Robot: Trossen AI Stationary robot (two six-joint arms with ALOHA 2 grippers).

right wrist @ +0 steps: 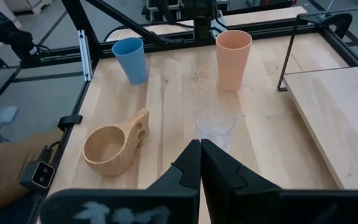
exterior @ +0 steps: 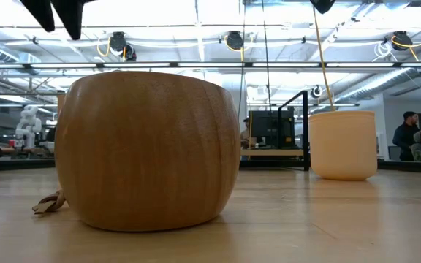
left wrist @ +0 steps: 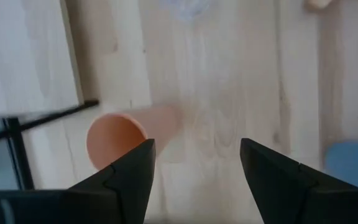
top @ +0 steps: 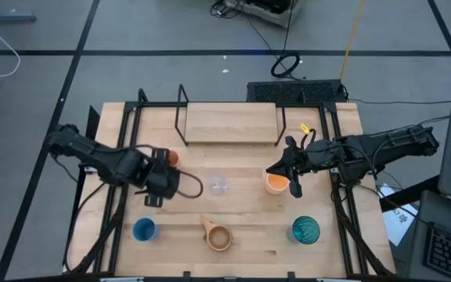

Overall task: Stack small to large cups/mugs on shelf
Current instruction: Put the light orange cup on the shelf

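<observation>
I will next use my left gripper to grab the orange cup by its rim [left wrist: 145, 129], so that I can stack the cups on the shelf.
My left gripper [top: 167, 178] [left wrist: 196, 158] is open and raised off the table. An orange cup [top: 172, 158] [left wrist: 122, 135] stands just beyond its far-side finger, untouched. My right gripper [top: 276, 169] [right wrist: 201, 155] is shut and hovers above the second orange cup [top: 276, 184] [exterior: 342, 142], which stands on its base. The clear cup [top: 219, 186] [right wrist: 215, 123] stands between the arms. The blue cup [top: 144, 229], the tan mug [top: 218, 236] [exterior: 148, 150] and the teal tumbler [top: 305, 229] stand along the near edge. The shelf [top: 229, 123] stands at the far side.
Black frame rails [top: 124, 196] run along both sides of the table. The shelf's black rod legs [top: 180, 117] stand close to the left orange cup. Bare wood lies between the clear cup and the near row of cups.
</observation>
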